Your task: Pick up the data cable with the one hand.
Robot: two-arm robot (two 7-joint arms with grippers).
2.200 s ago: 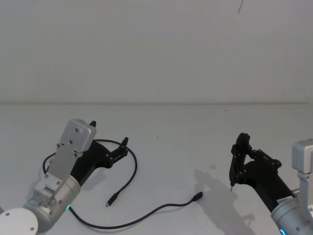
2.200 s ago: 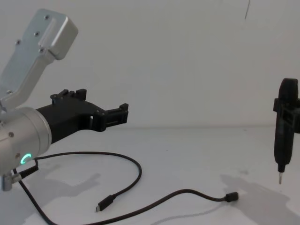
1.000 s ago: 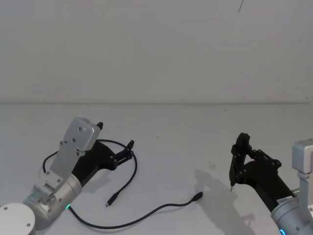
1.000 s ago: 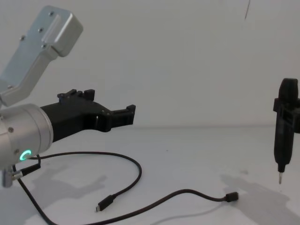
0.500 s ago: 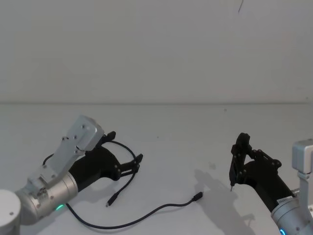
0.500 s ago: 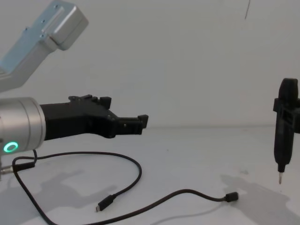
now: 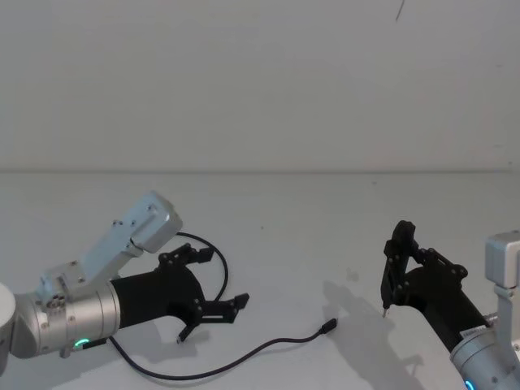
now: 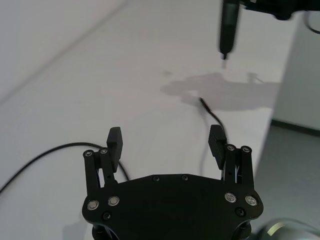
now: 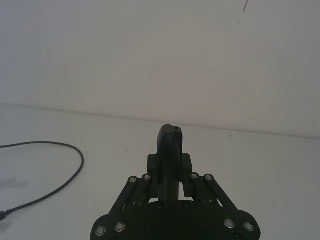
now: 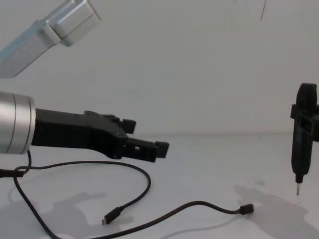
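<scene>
I will pinch the data cable next with my left gripper by the raised bend behind its plug [image 10: 187, 204]. The bend arches above its shadow [image 10: 204, 228], while the loop lies flat.
The data cable [image 7: 260, 351] is a thin black cord lying on the white table, with one plug [image 7: 327, 327] near the middle and the other plug [image 7: 185, 331] closer in. Its loop [image 10: 144, 174] curves under my left gripper [image 7: 221, 278], which hovers open just above it, touching nothing. In the left wrist view the left gripper [image 8: 165, 142] has its jaws wide apart, and the cable [image 8: 216, 119] runs on ahead of them. My right gripper [image 7: 396, 260] holds a black screwdriver, tip down, at the right, apart from the cable.
The white table [image 7: 309, 211] ends at a plain white wall. Its edge [image 8: 280, 95] shows in the left wrist view, with grey floor beyond. One plug end of the cable lies between the two arms.
My left gripper has swung nearer and to the right, turned at the wrist and dropped lower, coming over the cable's loop. The cable and the right arm have not moved.
</scene>
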